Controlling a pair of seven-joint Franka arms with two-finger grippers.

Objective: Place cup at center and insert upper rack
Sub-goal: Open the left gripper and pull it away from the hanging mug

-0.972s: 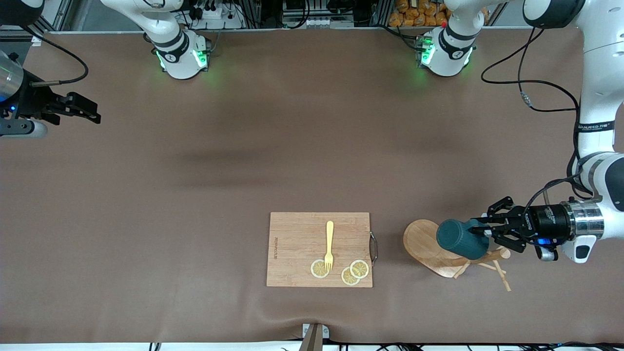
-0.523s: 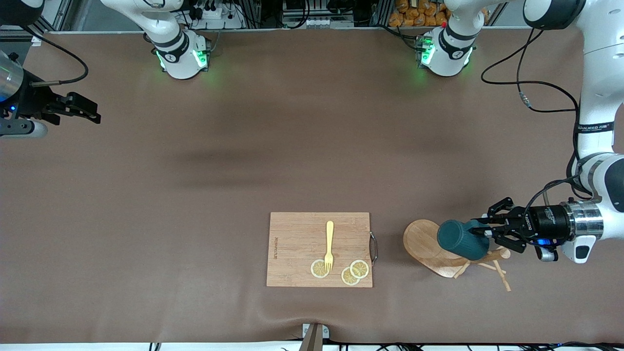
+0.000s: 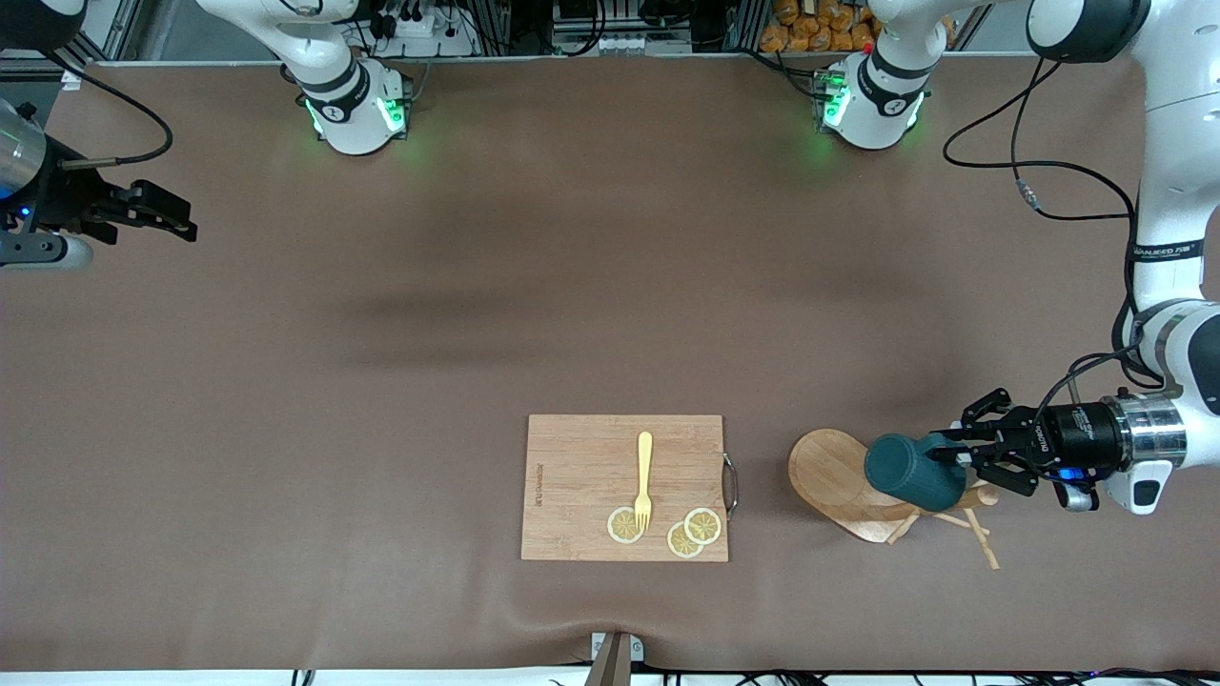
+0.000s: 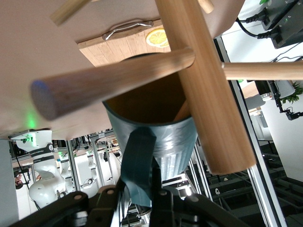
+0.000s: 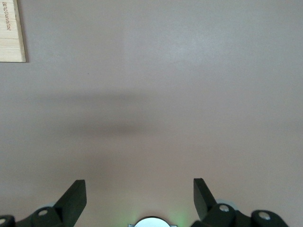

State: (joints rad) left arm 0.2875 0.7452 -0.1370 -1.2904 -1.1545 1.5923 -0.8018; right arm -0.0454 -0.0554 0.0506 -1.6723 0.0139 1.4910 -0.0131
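The dark teal cup's opening (image 4: 147,104) is around the mug tree's wooden peg (image 4: 113,80) in the left wrist view, so the cup would stay on the mug tree. My left gripper should open now.
The dark teal cup (image 3: 910,472) hangs tilted, upside down, over a peg of the wooden mug tree (image 3: 831,474), which stands upright beside the cutting board, toward the left arm's end of the table. My left gripper (image 3: 956,458) is shut on the cup's handle. In the left wrist view the cup (image 4: 158,135) shows its tan inside. Its handle (image 4: 137,165) sits between my left gripper's (image 4: 142,201) jaws. The thick post (image 4: 208,90) and a peg (image 4: 113,80) cross its mouth. My right gripper (image 3: 176,219) waits open and empty over the right arm's end of the table (image 5: 139,196).
A rectangular wooden cutting board (image 3: 581,476) lies near the front edge, with a yellow fork (image 3: 644,476) and three lemon slices (image 3: 688,534) on it. Its corner shows in the right wrist view (image 5: 12,30). Thin pegs (image 3: 977,538) of the mug tree stick out above the cloth.
My left gripper and the cup have shifted a little upward, along the mug tree's post. The right arm has not moved.
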